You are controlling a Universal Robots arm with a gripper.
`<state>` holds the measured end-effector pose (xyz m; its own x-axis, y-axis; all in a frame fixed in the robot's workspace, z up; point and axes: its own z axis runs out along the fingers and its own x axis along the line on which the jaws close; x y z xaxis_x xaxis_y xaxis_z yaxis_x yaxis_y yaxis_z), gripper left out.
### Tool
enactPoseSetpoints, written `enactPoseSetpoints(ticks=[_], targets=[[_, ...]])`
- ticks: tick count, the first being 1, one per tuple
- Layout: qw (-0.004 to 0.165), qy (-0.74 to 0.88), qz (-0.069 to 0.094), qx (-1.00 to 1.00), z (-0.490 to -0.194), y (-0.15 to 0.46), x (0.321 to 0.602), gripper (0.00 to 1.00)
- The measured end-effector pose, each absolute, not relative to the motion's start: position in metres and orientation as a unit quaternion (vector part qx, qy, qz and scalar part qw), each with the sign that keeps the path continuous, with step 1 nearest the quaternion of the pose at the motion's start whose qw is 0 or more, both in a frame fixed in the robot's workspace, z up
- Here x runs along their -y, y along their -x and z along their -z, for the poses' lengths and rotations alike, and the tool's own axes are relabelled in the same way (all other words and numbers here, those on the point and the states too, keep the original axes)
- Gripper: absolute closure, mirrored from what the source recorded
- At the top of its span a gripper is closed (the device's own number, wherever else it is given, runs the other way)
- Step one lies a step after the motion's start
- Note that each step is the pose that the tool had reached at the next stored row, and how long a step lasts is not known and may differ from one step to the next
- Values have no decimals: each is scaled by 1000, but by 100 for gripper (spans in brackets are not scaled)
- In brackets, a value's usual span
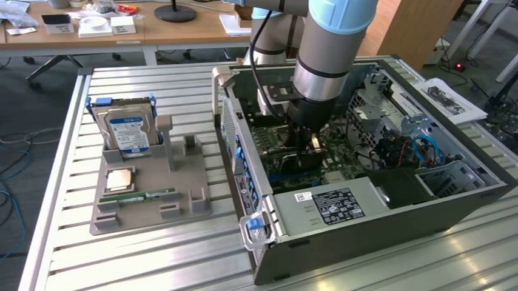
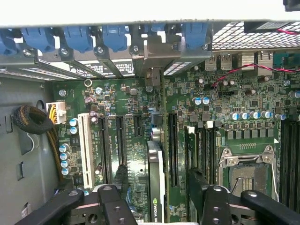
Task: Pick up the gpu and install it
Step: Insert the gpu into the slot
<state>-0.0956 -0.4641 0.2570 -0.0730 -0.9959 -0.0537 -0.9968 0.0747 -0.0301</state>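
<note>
My gripper grabs the GPU across its exposed top edge (image 2: 156, 180) next, where gaps remain, since the GPU's silvery bracket sits tight against the case's rear side.
The gpu (image 2: 157, 180) stands on edge in a slot of the green motherboard (image 2: 220, 101), its thin black top edge facing the wrist camera. Its silvery end bracket (image 2: 153, 51) sits against the case's rear wall under the blue clips. My gripper (image 2: 159, 206) straddles the card, open, with a gap between the card and each of the black fingers (image 2: 112, 201). In the exterior view the gripper (image 1: 312, 154) reaches down into the open computer case (image 1: 453, 200), low over the board.
A grey holder tray (image 1: 150, 215) lies at the exterior view's left on the slatted table, carrying a hard drive (image 1: 130, 130), a memory stick (image 1: 150, 196) and a processor chip (image 1: 120, 180). Beside the card are the processor socket (image 2: 248, 173) and a cable bundle (image 2: 33, 122).
</note>
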Motion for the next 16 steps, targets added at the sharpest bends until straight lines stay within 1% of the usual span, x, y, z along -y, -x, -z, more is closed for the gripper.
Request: enactPoseSetpoints(ticks=[14, 16], targets=[[30, 680, -7, -732, -257, 96, 465, 36], [30, 680, -7, -732, -257, 96, 465, 38]])
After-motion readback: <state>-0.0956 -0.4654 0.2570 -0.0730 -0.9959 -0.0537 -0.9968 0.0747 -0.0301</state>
